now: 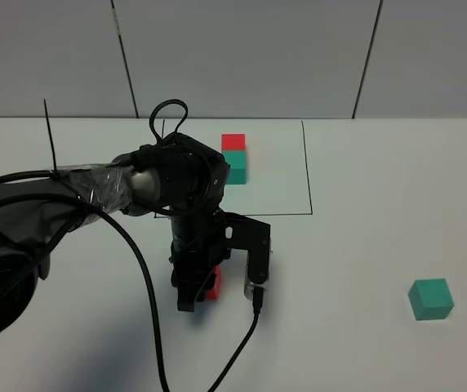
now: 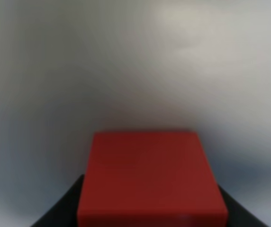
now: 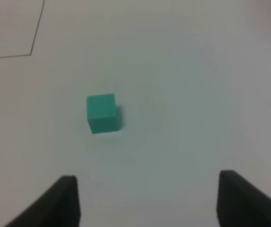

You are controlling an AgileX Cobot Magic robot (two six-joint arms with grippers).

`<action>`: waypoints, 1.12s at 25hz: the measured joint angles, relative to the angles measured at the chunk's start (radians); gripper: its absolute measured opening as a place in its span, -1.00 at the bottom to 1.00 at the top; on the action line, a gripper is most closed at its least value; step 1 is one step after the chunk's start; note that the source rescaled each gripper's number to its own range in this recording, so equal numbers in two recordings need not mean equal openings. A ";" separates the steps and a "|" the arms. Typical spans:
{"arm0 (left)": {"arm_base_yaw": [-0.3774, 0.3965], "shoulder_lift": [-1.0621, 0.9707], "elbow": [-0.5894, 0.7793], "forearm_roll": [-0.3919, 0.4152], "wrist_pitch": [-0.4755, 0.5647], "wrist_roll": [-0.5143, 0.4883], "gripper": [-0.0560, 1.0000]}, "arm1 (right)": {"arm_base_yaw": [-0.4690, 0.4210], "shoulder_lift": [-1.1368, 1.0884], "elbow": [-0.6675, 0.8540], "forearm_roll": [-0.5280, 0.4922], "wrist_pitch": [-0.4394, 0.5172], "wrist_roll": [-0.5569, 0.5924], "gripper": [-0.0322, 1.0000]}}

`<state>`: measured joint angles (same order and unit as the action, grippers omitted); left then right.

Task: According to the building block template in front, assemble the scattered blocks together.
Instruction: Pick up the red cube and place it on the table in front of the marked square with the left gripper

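The red cube's lower edge [image 1: 212,296] meets the white table, so the cube would rest there, and the left gripper needs to let go of it now.
My left gripper [image 1: 196,296] is shut on the red cube [image 1: 215,282], low over the white table in front of the template. In the left wrist view the red cube [image 2: 150,179] fills the space between the dark fingers [image 2: 59,213]. The teal-green cube [image 1: 430,299] lies alone at the right front. In the right wrist view it sits ahead of my right gripper [image 3: 149,183], which is open, empty and well clear of it [image 3: 101,112]. The template [image 1: 233,159], red joined to teal, stands inside a thin black rectangle at the back centre.
The left arm's black cable [image 1: 148,286] loops across the table at front left. The black outline [image 1: 308,171] runs along the template's right side. A corner of that outline [image 3: 33,52] shows in the right wrist view. A grey panelled wall stands behind.
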<state>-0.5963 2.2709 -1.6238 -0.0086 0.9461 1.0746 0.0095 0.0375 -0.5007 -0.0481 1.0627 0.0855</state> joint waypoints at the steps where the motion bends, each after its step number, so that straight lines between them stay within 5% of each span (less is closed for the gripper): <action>1: 0.000 0.000 0.000 0.000 0.000 0.000 -0.89 | 0.000 0.000 0.000 0.000 0.000 0.000 0.21; 4: 0.000 0.002 0.000 0.001 0.001 0.000 -0.72 | 0.000 0.000 0.000 0.000 0.000 0.000 0.21; 10: 0.000 0.007 0.000 0.001 0.003 0.000 0.41 | 0.000 0.000 0.000 0.000 0.000 0.000 0.21; 13: 0.000 0.007 0.000 0.003 0.002 -0.002 0.72 | 0.000 0.000 0.000 0.000 0.000 0.000 0.21; 17: 0.000 0.007 0.000 0.009 0.000 -0.009 0.87 | 0.000 0.000 0.000 0.000 0.000 0.000 0.21; 28: 0.000 -0.009 0.000 0.018 0.010 -0.042 0.89 | 0.000 0.000 0.000 0.000 0.000 0.000 0.21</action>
<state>-0.5963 2.2623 -1.6238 0.0099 0.9560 1.0330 0.0095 0.0375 -0.5007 -0.0481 1.0627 0.0855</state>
